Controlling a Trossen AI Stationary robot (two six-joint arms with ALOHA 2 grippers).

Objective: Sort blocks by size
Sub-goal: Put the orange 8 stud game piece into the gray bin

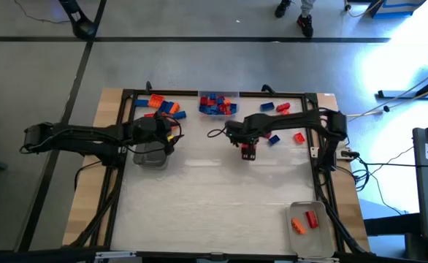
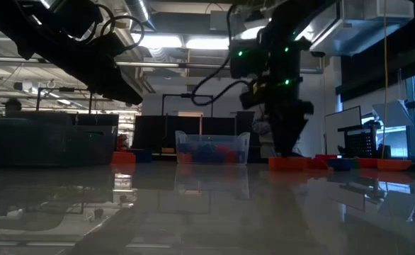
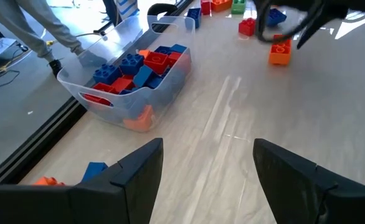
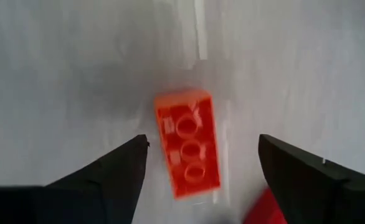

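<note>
The orange-red brick [image 4: 187, 143] is below my right gripper's fingers, so they would miss the brick if they closed now, and my right gripper should go lower first.
An orange-red studded brick [image 4: 187, 143] lies below my right gripper [image 4: 198, 180], between its open fingers and clear of both. The same brick [image 3: 280, 53] shows on the table in the left wrist view, and from above [image 1: 247, 153] near the table's middle under my right gripper [image 1: 247, 145]. A second red block [image 4: 266, 208] shows at the picture's edge beside it. More loose blocks lie at the far left [image 1: 163, 107] and far right [image 1: 281, 107]. My left gripper [image 3: 207, 180] waits open at the left [image 1: 172, 135], holding nothing.
A clear bin [image 1: 234, 96] of blue and red blocks stands at the far edge. A clear tray [image 1: 150, 156] sits under my left arm. Another tray [image 1: 323, 241] at the near right holds an orange and a red brick. A black frame [image 1: 123, 139] rims the table. A person's legs [image 3: 39, 31] show beyond it.
</note>
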